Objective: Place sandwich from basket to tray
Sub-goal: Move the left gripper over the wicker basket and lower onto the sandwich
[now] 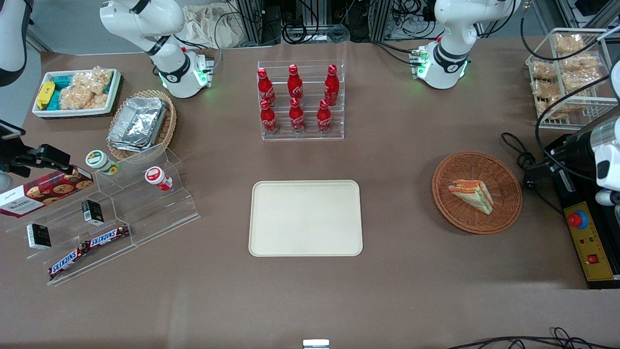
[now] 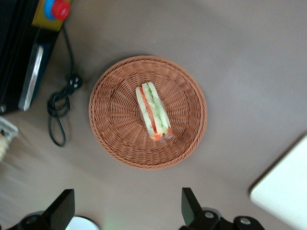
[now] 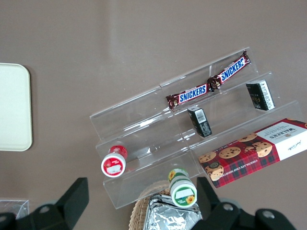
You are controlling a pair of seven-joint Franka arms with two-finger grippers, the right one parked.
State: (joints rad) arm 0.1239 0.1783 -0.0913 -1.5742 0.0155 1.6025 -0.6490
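Note:
My gripper grabs the sandwich by its film-wrapped orange end next, to bring the sandwich from the basket to the tray.
The sandwich is a triangular wedge of white bread with orange and green layers. It lies in the round reddish-brown wicker basket toward the working arm's end of the table. The cream tray lies flat and bare at the table's middle. In the left wrist view my gripper hangs high above the table beside the basket, open wide and empty, well apart from the sandwich. A corner of the tray shows there too. The tray's edge shows in the right wrist view.
A control box with a red button and a black cable lie beside the basket. A rack of cola bottles stands farther from the camera than the tray. A wire snack rack, an acrylic shelf and a tan basket of foil containers stand around.

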